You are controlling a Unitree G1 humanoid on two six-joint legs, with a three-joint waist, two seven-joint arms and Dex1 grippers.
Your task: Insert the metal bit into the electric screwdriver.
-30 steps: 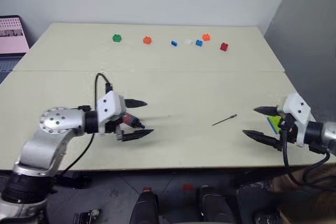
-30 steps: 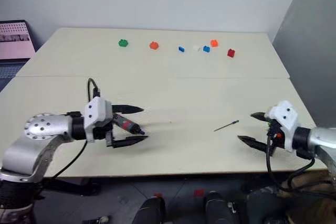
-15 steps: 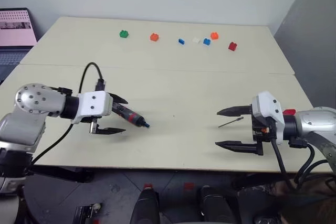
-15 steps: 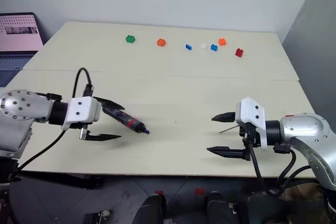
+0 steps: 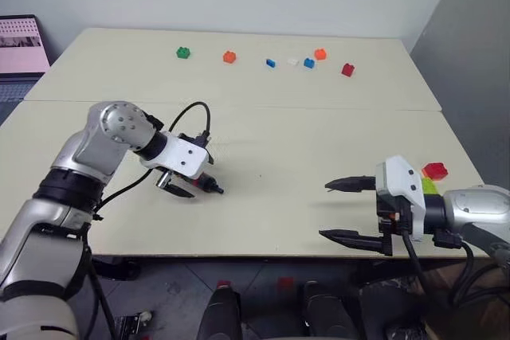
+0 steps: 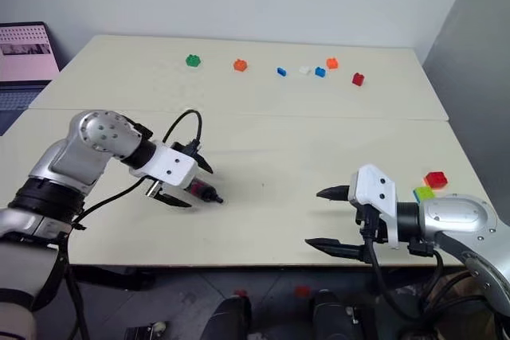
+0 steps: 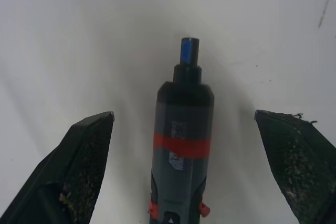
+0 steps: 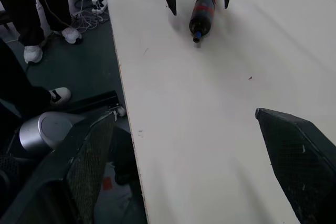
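My left gripper's fingers stop above the screwdriver's red band (image 7: pixel 181 146) and closing now would miss the screwdriver, so it lowers next, before closing.
The electric screwdriver (image 7: pixel 182 145), dark with a red band and a blue nose, lies flat on the cream table (image 5: pixel 271 133) at the left; its tip (image 5: pixel 219 190) points right. My left gripper (image 5: pixel 199 179) reaches steeply down over it, open, one finger on each side and neither touching. My right gripper (image 5: pixel 324 209) hovers open and empty near the table's front right edge, pointing left. The metal bit is hidden in the head views where the right gripper's upper finger (image 5: pixel 351 184) lies. A thin grey line (image 7: pixel 324 9) on the table might be the bit; I cannot tell.
Several small toy bricks sit in a row at the far side, from a green one (image 5: pixel 183 52) to a red one (image 5: pixel 347 69). A red brick (image 5: pixel 434 170) and a green one (image 5: pixel 429 185) lie by the right arm. A laptop (image 5: pixel 20 41) stands far left. A person's shoes (image 8: pixel 31 51) are on the floor.
My left gripper has tipped downward and rolled, and now straddles the screwdriver from above. My right gripper has come in leftward from the table's right edge and now covers the spot where the bit lay.
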